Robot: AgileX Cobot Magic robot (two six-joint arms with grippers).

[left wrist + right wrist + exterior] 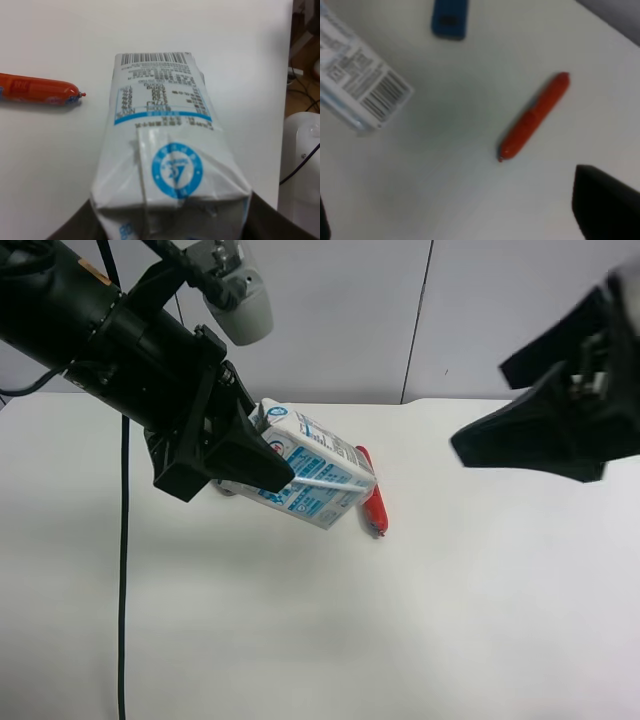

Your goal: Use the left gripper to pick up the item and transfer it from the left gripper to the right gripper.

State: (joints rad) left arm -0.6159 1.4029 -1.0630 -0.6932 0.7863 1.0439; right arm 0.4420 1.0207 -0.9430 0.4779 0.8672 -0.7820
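The drink carton has to pass from my left gripper, so my right gripper should next grab it by its barcode end (pixel 352 478) (pixel 154 65).
The item (pixel 318 475), a white-and-blue drink carton, hangs tilted above the table in the exterior high view. My left gripper (pixel 264 448), on the arm at that view's left, is shut on its gable end. The left wrist view looks along the item (pixel 167 145), with dark fingers (pixel 75 231) on either side of its near end. My right gripper (pixel 480 410) hovers open and empty at the exterior high view's right, apart from the carton. In the right wrist view, the carton's barcode end (pixel 362 85) shows at the edge, beyond one dark finger (pixel 606 210).
A red sausage-shaped tube (pixel 373 502) lies on the white table (pixel 300 640) just past the carton; it also shows as the tube (pixel 535 117) and the tube (pixel 35 90). A blue block (pixel 450 17) lies farther off. A black cable (pixel 123 570) hangs from the left arm.
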